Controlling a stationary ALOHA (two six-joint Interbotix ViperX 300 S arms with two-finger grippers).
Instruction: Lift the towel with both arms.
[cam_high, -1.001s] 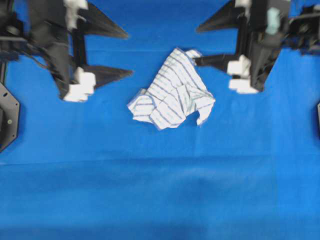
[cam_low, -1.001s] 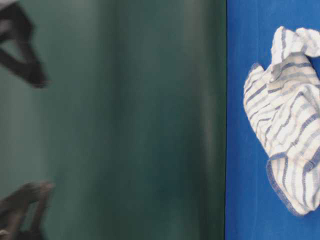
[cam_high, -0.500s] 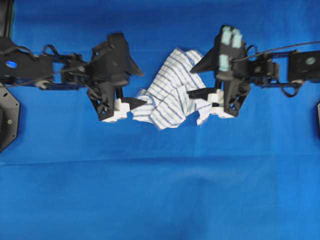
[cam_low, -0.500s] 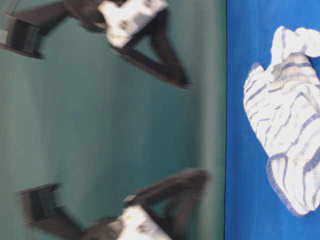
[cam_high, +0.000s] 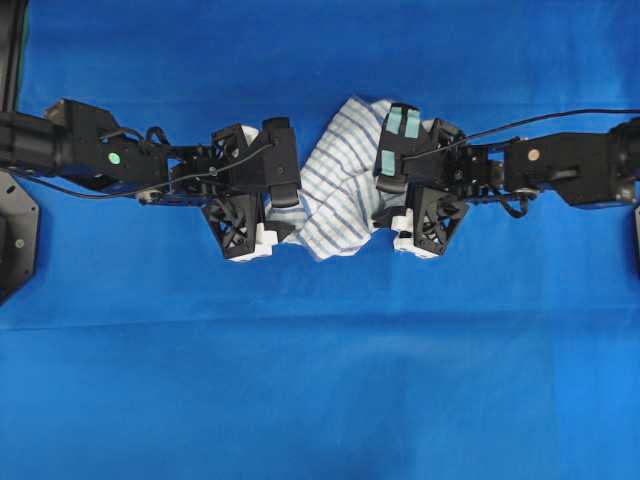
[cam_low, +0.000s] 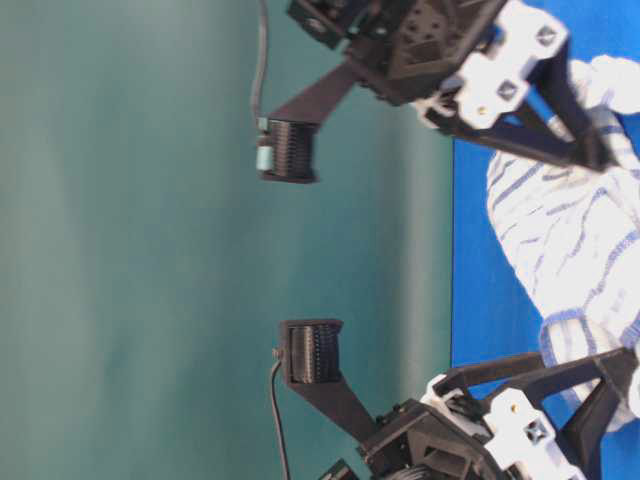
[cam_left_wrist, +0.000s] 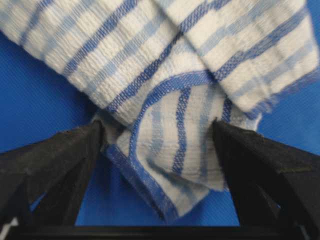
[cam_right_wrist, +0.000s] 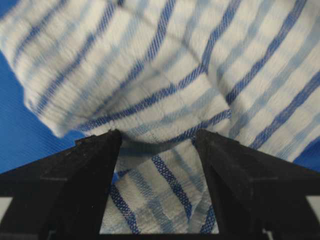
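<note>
My right gripper will next grab that edge fold (cam_high: 377, 200) (cam_right_wrist: 162, 142) to lift the towel, because the fold stands up between the open gripper's fingers while the rest of the towel lies slack.
The towel (cam_high: 338, 185), white with blue and grey stripes, lies crumpled on the blue tablecloth (cam_high: 320, 380). My left gripper (cam_high: 281, 200) is down at its left edge, open. In the left wrist view a folded corner of the towel (cam_left_wrist: 180, 145) lies between the spread fingers of the left gripper (cam_left_wrist: 157, 125). My right gripper (cam_high: 390, 192), with teal pads, is open at the towel's right edge. In the right wrist view the right gripper (cam_right_wrist: 157, 134) straddles a fold of the towel (cam_right_wrist: 165, 185). The table-level view shows the towel (cam_low: 570, 250) crumpled on the cloth, between both grippers.
The blue tablecloth covers the whole table. A dark green backdrop (cam_low: 200, 250) stands behind it in the table-level view. Black mounts sit at the left edge (cam_high: 14, 240) and right edge (cam_high: 636, 235) of the overhead view.
Both arms have swung in from the far corners and come down at the towel's two sides. The jaws stayed open and the towel has barely shifted.
</note>
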